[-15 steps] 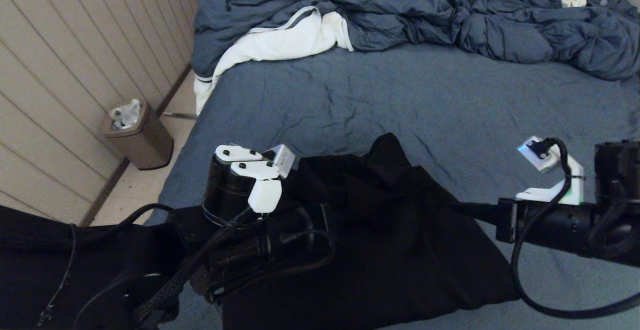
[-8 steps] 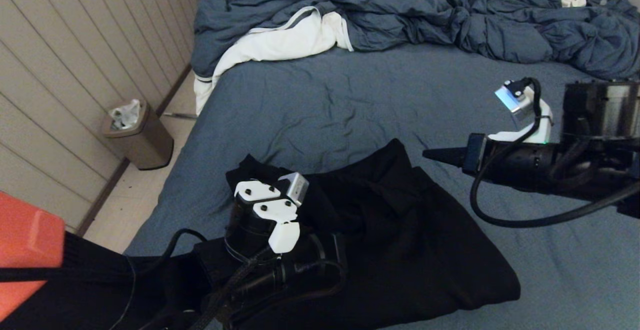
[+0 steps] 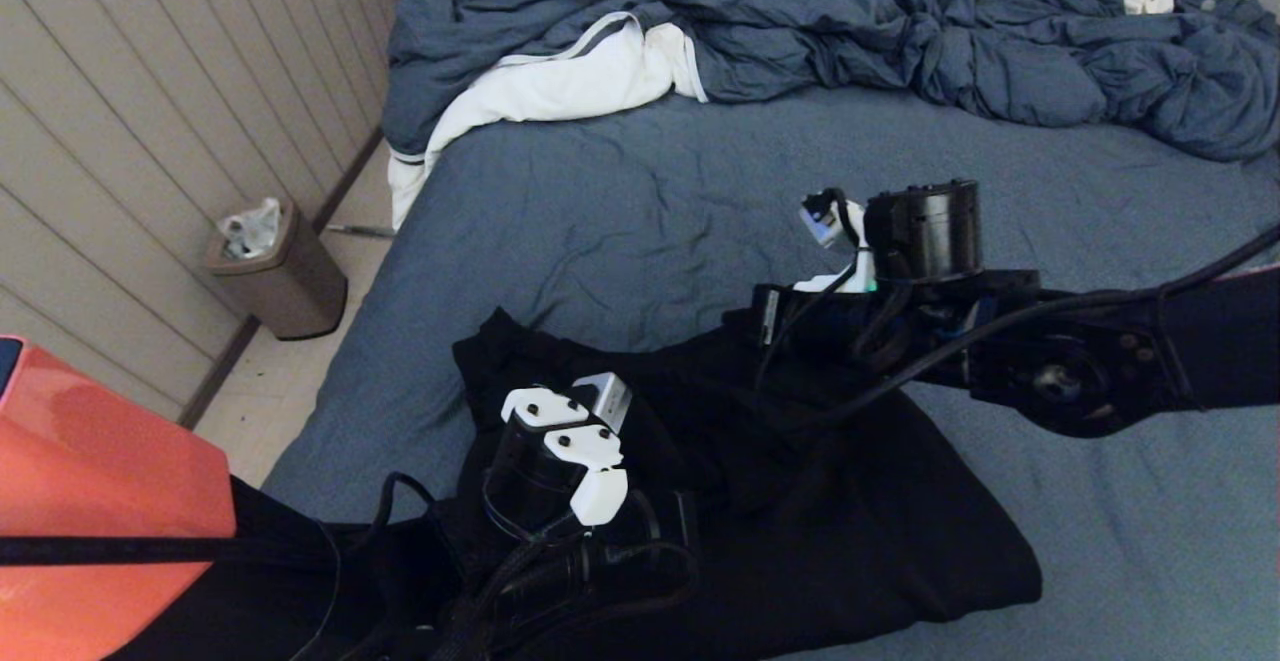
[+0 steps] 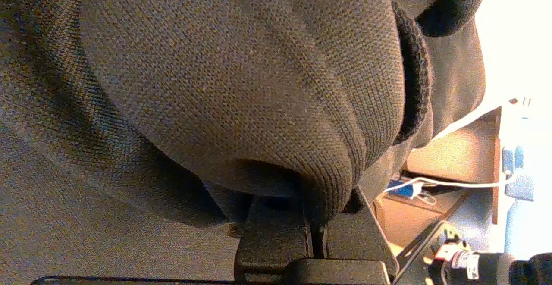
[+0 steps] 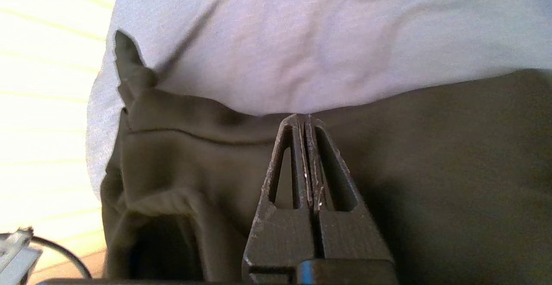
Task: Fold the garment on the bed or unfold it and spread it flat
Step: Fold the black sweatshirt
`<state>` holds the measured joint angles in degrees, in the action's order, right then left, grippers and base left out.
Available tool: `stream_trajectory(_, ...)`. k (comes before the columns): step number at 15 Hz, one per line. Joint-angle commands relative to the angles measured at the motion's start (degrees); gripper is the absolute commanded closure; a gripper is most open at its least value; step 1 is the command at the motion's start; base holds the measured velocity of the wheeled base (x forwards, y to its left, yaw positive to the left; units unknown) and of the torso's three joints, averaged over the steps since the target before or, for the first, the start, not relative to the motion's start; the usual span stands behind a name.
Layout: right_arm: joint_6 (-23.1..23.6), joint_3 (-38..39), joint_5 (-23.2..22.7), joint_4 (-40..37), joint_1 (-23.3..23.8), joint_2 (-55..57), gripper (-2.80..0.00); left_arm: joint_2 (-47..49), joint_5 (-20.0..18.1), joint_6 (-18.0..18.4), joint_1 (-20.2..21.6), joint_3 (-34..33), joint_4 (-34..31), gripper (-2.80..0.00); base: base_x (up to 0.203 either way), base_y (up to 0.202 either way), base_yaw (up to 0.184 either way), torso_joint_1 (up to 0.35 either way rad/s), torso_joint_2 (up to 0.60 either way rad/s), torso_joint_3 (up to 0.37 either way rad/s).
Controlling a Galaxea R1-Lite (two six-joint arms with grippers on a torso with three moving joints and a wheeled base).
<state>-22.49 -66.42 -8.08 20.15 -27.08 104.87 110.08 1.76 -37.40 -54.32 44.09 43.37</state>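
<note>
The ribbed fold (image 4: 326, 176) in my left gripper's fingers is low against the garment's body (image 4: 129, 238) and would rest there, so my left gripper should let it go now.
The black garment (image 3: 850, 501) lies bunched at the near side of the blue-grey bed (image 3: 700, 191), its pointed far-left corner (image 3: 490, 336) spread on the sheet. My left gripper (image 4: 312, 229) is shut on a ribbed fold of the garment (image 4: 215, 82); in the head view only its wrist (image 3: 555, 461) shows, over the garment's left part. My right gripper (image 3: 745, 318) is shut and empty, and it hovers at the garment's far edge. In the right wrist view its tips (image 5: 305, 119) sit just over the garment (image 5: 431, 168), where it meets the sheet.
A rumpled blue-grey comforter (image 3: 900, 31) and a white cloth with a dark stripe (image 3: 560, 81) lie at the bed's far end. A brown bin (image 3: 275, 271) stands on the floor by the panelled wall at the left. An orange object (image 3: 100, 501) fills the lower left corner.
My right arm has swung left and slightly down, from beside the garment to its far edge. The left gripper has shifted right and nearer with the fabric. The orange object has come into view.
</note>
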Motion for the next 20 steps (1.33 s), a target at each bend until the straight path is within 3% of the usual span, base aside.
stream_trajectory(1,-0.1,-1.6,0.6,0.0,-1.7,3.5,0.00,0.5,0.1,-0.3,0.0,0.0,0.3,0.00,0.000,0.000,0.000,0.000,0.00,0.000)
stream_trajectory(9,0.9,2.5,1.1,0.7,-7.5,4.6,0.00,0.4,0.1,0.0,0.1,0.4,-0.7,0.00,0.000,0.000,0.000,0.000,0.00,0.000)
stream_trajectory(10,1.0,2.3,1.1,0.7,-7.5,4.6,0.00,0.4,0.1,0.0,0.1,0.4,-0.7,-2.80,0.000,0.000,0.000,0.000,0.00,0.000)
stream_trajectory(13,1.2,2.3,1.0,0.8,-7.5,4.8,0.00,-0.4,0.2,-0.2,0.1,1.6,-4.5,-2.80,0.000,0.000,0.000,0.000,0.00,0.000)
stream_trajectory(17,1.1,2.3,0.9,0.8,-7.3,4.8,0.00,-8.4,0.2,0.4,1.8,0.5,-4.6,-2.80,0.000,0.000,0.000,0.000,0.00,0.000)
stream_trajectory(20,1.1,2.2,0.9,0.8,-7.3,4.8,0.00,-18.2,-0.1,3.6,5.5,-0.2,-6.0,-2.80,0.000,0.000,0.000,0.000,0.00,0.000)
